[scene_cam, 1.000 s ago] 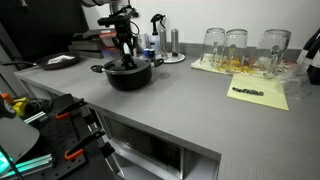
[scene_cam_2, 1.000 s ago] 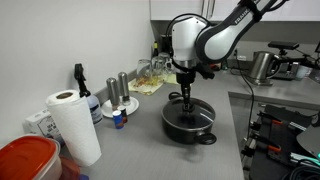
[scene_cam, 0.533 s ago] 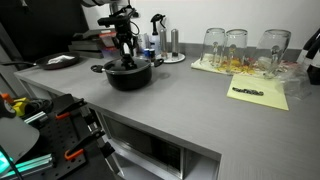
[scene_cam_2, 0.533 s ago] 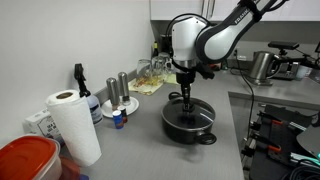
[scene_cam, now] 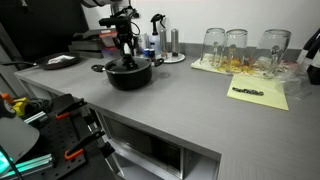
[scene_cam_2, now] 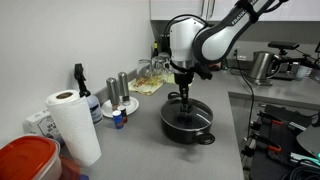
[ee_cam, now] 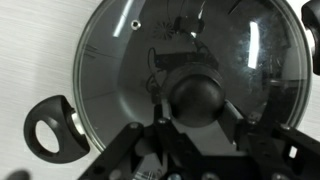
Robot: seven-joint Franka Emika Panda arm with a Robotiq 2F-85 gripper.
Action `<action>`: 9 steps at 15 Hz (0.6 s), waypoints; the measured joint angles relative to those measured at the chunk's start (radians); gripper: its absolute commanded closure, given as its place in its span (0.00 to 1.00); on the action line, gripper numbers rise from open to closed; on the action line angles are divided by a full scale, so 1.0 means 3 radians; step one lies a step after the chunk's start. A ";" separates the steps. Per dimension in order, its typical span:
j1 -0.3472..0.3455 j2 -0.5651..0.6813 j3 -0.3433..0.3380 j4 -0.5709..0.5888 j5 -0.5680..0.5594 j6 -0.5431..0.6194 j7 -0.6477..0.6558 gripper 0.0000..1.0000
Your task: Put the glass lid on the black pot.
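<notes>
My gripper opens now, since the glass lid's metal rim sits level along the black pot's upper edge [scene_cam: 128,73] [ee_cam: 77,122], so the lid would remain seated.
The black pot [scene_cam: 131,78] stands on the grey counter and shows in both exterior views [scene_cam_2: 188,124]. The glass lid [ee_cam: 120,70] lies flat over it, and its metal rim fills the wrist view. Two pot handles stick out beyond the rim. My gripper [ee_cam: 197,102] hangs straight down over the pot's middle [scene_cam: 126,58] [scene_cam_2: 186,103]. Its two fingers sit close against both sides of the lid's black knob [ee_cam: 197,95] and are shut on it.
Tall drinking glasses [scene_cam: 238,46] and yellow paper [scene_cam: 258,93] lie to one side. A flat dark dish [scene_cam: 58,61] sits beyond the pot. A paper towel roll [scene_cam_2: 73,125], spray bottle [scene_cam_2: 80,85], shakers [scene_cam_2: 118,90], a red container [scene_cam_2: 25,160] and a kettle [scene_cam_2: 262,65] stand around.
</notes>
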 measured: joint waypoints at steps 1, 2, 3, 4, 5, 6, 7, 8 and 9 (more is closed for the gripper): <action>0.0003 0.0012 0.0000 0.0018 0.0000 -0.0007 0.0000 0.76; 0.0005 0.0022 0.0000 0.0035 0.0000 -0.0013 0.0000 0.26; 0.0007 0.0030 0.0000 0.0048 0.0000 -0.0016 0.0000 0.25; 0.0008 0.0038 0.0000 0.0058 0.0000 -0.0018 0.0000 0.18; 0.0010 0.0047 0.0000 0.0068 0.0000 -0.0016 0.0000 0.12; 0.0012 0.0056 0.0000 0.0077 0.0000 -0.0015 0.0000 0.04; 0.0013 0.0060 0.0001 0.0084 0.0000 -0.0013 0.0000 0.01; 0.0013 0.0060 0.0003 0.0089 0.0000 -0.0010 0.0000 0.00; 0.0013 0.0057 0.0007 0.0092 0.0000 -0.0007 0.0000 0.00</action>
